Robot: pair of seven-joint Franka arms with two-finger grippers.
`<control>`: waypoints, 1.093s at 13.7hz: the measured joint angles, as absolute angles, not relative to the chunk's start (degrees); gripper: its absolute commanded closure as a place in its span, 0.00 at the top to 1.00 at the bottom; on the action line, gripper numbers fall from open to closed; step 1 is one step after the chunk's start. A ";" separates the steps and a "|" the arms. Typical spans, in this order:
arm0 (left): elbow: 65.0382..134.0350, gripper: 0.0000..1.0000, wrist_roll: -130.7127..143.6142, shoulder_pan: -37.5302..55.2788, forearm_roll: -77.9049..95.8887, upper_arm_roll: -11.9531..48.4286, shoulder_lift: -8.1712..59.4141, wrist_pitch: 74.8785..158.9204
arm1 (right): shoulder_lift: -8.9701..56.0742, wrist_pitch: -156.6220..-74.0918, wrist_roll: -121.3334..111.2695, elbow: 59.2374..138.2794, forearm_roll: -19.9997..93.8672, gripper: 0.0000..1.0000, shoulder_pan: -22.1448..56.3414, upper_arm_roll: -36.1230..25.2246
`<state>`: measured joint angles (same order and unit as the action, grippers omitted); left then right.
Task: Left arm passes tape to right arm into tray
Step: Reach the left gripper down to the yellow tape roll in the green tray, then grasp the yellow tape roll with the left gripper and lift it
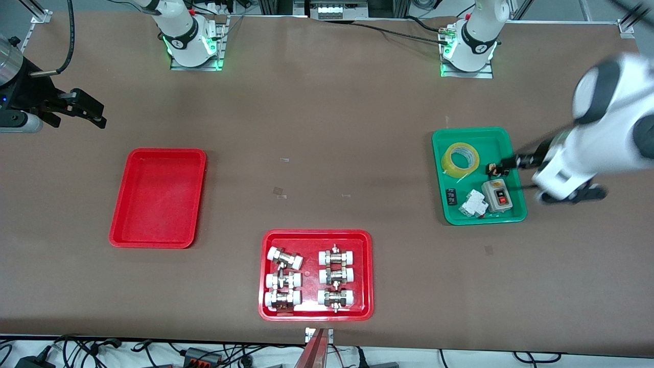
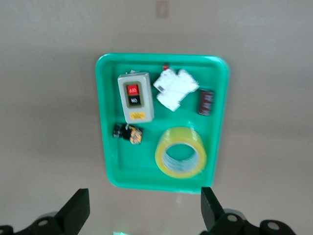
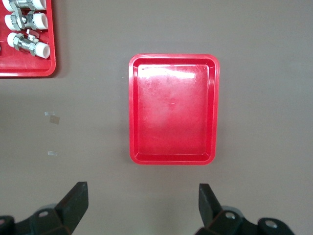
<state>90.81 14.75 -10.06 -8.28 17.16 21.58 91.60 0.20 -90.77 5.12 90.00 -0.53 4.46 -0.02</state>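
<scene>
My left gripper should pass the yellow tape to my right gripper, so next it should grab the tape by its ring side (image 1: 454,169) (image 2: 166,164).
The yellow tape (image 1: 461,157) lies flat in the green tray (image 1: 478,132) toward the left arm's end of the table; it also shows in the left wrist view (image 2: 180,152). My left gripper (image 1: 529,179) is open and empty, up in the air over the green tray's edge and apart from the tape; its fingers frame bare table in the left wrist view (image 2: 144,196). The plain red tray (image 1: 158,199) sits empty toward the right arm's end, and the right wrist view shows it too (image 3: 173,110). My right gripper (image 1: 80,122) is open and empty, in the air beside that tray (image 3: 142,188).
The green tray also holds a grey switch box (image 1: 497,195), a white part (image 1: 473,203) and small dark components. A second red tray (image 1: 317,234) with several pipe fittings sits near the table's front edge, mid-table. Both arm bases stand along the table's far edge.
</scene>
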 measured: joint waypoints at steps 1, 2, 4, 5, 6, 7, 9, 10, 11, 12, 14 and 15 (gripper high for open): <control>92.60 1.00 14.76 -10.04 -9.81 17.17 24.88 94.34 | 0.21 -90.77 5.11 90.00 -0.52 1.00 4.46 -0.02; 94.80 1.00 14.81 -10.06 -10.79 17.17 27.37 97.57 | 0.21 -90.76 5.09 90.00 -0.52 1.00 4.46 -0.02; 100.03 1.00 14.95 -10.68 -11.31 17.15 29.32 103.38 | 0.21 -90.76 5.06 90.00 -0.52 1.00 4.46 -0.02; 102.50 1.00 14.94 -11.27 -11.31 17.16 29.28 104.98 | 0.21 -90.76 5.04 90.00 -0.51 1.00 4.46 -0.02; 104.30 1.00 14.94 -11.71 -11.31 17.19 29.01 105.57 | 0.21 -90.76 5.01 90.00 -0.51 1.00 4.46 -0.02; 105.82 1.00 14.94 -11.97 -11.31 17.22 28.59 105.73 | 0.21 -90.76 4.96 90.00 -0.51 1.00 4.46 -0.02; 109.15 1.00 14.94 -12.04 -11.31 17.30 27.56 107.05 | 0.22 -90.75 4.87 90.01 -0.50 1.00 4.46 -0.02; 111.25 1.00 14.94 -12.03 -11.31 17.38 27.14 109.04 | 0.22 -90.75 4.85 90.00 -0.50 1.00 4.46 -0.02; 113.46 1.00 14.94 -12.03 -11.31 17.43 26.79 111.18 | 0.23 -90.75 4.82 90.01 -0.50 1.00 4.46 -0.02; 115.33 1.00 14.95 -12.03 -11.31 17.44 26.62 112.80 | 0.23 -90.74 4.79 90.01 -0.50 1.00 4.46 -0.02; 117.17 1.00 14.95 -12.03 -11.31 17.45 26.61 114.23 | 0.24 -90.74 4.76 90.01 -0.50 1.00 4.46 -0.02; 117.39 1.00 14.95 -12.03 -11.31 17.45 26.59 114.41 | 0.24 -90.74 4.75 90.01 -0.49 1.00 4.46 -0.02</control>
